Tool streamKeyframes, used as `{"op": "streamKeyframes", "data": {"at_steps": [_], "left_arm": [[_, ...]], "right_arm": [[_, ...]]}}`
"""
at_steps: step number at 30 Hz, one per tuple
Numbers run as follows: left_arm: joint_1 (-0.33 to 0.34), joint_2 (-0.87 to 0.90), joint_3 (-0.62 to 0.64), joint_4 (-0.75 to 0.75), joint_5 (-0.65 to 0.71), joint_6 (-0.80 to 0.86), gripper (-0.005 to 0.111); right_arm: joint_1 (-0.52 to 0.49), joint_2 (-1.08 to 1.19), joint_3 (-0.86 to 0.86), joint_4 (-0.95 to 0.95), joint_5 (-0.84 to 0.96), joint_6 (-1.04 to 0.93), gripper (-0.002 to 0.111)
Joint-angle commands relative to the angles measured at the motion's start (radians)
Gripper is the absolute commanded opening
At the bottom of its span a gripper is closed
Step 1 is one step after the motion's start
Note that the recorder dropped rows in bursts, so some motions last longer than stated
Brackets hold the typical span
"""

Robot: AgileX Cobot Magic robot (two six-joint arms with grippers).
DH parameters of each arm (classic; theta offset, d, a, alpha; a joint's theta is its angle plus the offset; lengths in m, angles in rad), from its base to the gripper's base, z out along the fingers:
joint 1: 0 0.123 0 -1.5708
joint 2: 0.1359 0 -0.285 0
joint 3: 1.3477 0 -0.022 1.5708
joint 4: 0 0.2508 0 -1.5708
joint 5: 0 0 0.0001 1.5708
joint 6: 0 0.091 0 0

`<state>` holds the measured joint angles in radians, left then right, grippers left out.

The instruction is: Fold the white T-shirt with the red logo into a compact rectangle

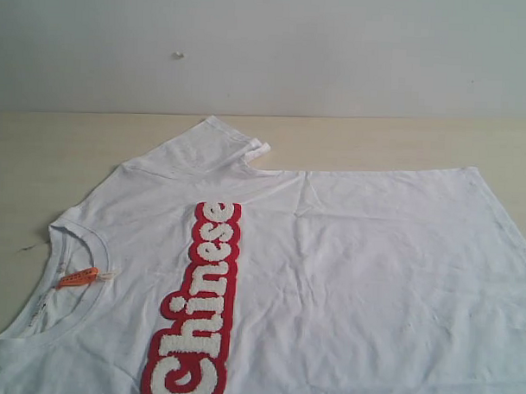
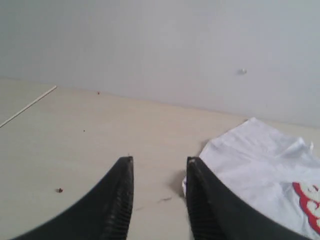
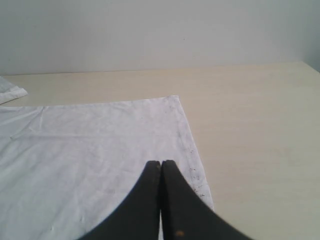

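My left gripper picks up the white T-shirt by the shoulder (image 1: 35, 332) beside its collar (image 1: 93, 299) next. Then I fold it into a compact rectangle.
The white T-shirt (image 1: 347, 269) lies flat on the table, face up, collar toward the left. Its red logo (image 1: 199, 307) reads "Chinese" in fuzzy white letters, and a small orange neck tag (image 1: 77, 278) sits inside the collar. Neither gripper shows in the exterior view. My left gripper (image 2: 159, 162) is open over bare table, one finger beside the white T-shirt (image 2: 260, 160) edge, with a bit of the red logo (image 2: 310, 202) showing. My right gripper (image 3: 161, 162) is shut, with nothing visibly between its fingers, over the white T-shirt (image 3: 90, 150) near its hem.
The light wooden table (image 1: 40, 155) extends past the shirt at the left and back, up to a pale wall (image 1: 251, 41). One sleeve (image 1: 222, 139) points toward the wall. Bare table (image 3: 260, 140) lies beside the hem.
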<state>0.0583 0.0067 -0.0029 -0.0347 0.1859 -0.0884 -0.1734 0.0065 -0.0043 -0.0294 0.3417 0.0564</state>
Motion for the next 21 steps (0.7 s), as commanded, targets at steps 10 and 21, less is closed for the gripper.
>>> {"op": "streamKeyframes", "data": {"at_steps": [10, 21], "left_arm": [[0.003, -0.007, 0.003, -0.007, -0.274, -0.076, 0.036], [0.003, -0.007, 0.003, -0.007, -0.553, -0.374, 0.036]], "right_arm": [[-0.002, -0.007, 0.004, -0.09, -0.121, -0.011, 0.0], [-0.002, -0.007, 0.004, -0.076, -0.613, 0.0, 0.0]]}}
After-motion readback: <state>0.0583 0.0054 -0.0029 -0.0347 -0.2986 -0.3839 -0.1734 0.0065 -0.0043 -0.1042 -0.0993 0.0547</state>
